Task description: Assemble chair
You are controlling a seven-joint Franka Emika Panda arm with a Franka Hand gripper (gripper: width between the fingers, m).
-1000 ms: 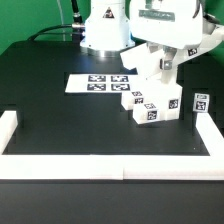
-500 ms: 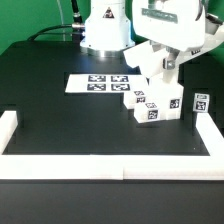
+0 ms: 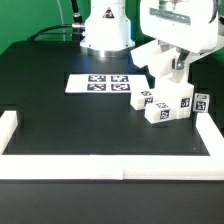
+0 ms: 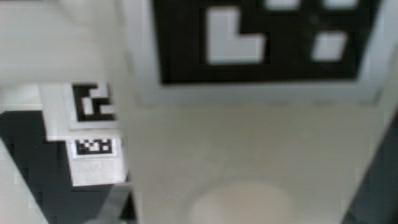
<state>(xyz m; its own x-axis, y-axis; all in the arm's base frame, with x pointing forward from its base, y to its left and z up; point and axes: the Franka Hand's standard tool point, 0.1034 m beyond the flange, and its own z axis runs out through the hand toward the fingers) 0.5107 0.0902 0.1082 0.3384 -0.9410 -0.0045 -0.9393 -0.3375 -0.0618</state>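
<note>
The tilted white slab's lower end [image 3: 160,70] rests on the tagged chair blocks. My gripper will let go of the slab next, but it won't stay there, as the slab and blocks will shift and tilt.
In the exterior view my gripper [image 3: 176,66] is shut on a tilted white slab of the chair [image 3: 152,58], right of the table's middle. Below the slab sit chunky tagged chair blocks [image 3: 168,106], touching its lower end. One more small tagged chair piece [image 3: 201,101] stands just to their right. The wrist view is filled by the slab's white face [image 4: 249,140], very close and blurred, with a large black tag [image 4: 267,40] on it. A smaller tagged piece [image 4: 89,108] shows beside it. My fingers cannot be made out in the wrist view.
The marker board [image 3: 100,83] lies flat on the black table in front of the robot base [image 3: 105,35]. Low white border rails run along the exterior view's left [image 3: 8,128], front [image 3: 110,166] and right [image 3: 216,140] edges.
My gripper, the slab and the tagged blocks under it have shifted toward the exterior view's right, closer to the lone small piece. The grip has stayed the same.
</note>
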